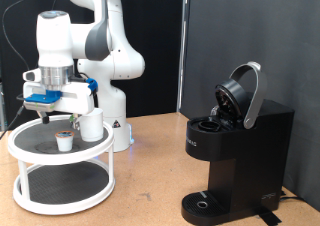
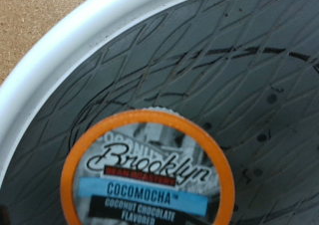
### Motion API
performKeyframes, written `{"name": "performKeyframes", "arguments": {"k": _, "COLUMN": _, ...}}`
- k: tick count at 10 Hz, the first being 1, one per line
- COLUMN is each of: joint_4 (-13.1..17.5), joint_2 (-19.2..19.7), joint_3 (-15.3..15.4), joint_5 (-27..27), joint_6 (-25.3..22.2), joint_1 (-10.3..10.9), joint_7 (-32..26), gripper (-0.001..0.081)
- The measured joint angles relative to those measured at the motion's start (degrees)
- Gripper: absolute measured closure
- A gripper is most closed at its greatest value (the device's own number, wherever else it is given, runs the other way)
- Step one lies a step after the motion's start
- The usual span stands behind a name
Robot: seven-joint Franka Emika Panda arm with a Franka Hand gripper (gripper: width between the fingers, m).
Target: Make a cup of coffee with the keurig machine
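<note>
My gripper's fingers are above the small coffee pod (image 1: 64, 139) (image 2: 148, 170) on the top shelf of the stand. It isn't time to close yet: my gripper needs to go down first, then close on the pod.
The keurig machine (image 1: 240, 151) stands at the exterior view's right with its domed lid (image 1: 240, 91) raised. The white cup (image 1: 91, 124) stands on the top shelf of a round white two-tier stand (image 1: 25, 146) at the left. A small coffee pod (image 1: 64, 139) sits next to the cup on the same shelf. My gripper (image 1: 62, 113) hangs just above the pod, apart from it. In the wrist view the pod (image 2: 148, 170) fills the lower middle, with an orange rim and a "Brooklyn Cocomocha" label, lying on black mesh inside the white rim (image 2: 55, 61). My fingers do not show there.
The stand's lower shelf (image 1: 60, 186) is a black mesh disc. The robot's white base (image 1: 118, 126) stands behind the stand. The machine's round drip tray (image 1: 205, 201) has nothing on it. Brown tabletop (image 1: 150, 176) lies between stand and machine.
</note>
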Motion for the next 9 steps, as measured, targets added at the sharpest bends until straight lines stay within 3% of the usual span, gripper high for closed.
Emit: {"name": "performKeyframes", "arguments": {"k": 9, "joint_4": -0.7, "joint_2": 3.8, "joint_3": 0.0, "joint_5": 1.9, "joint_6": 4.1, "joint_1": 0.4, "joint_7": -1.4, "gripper": -0.0002}}
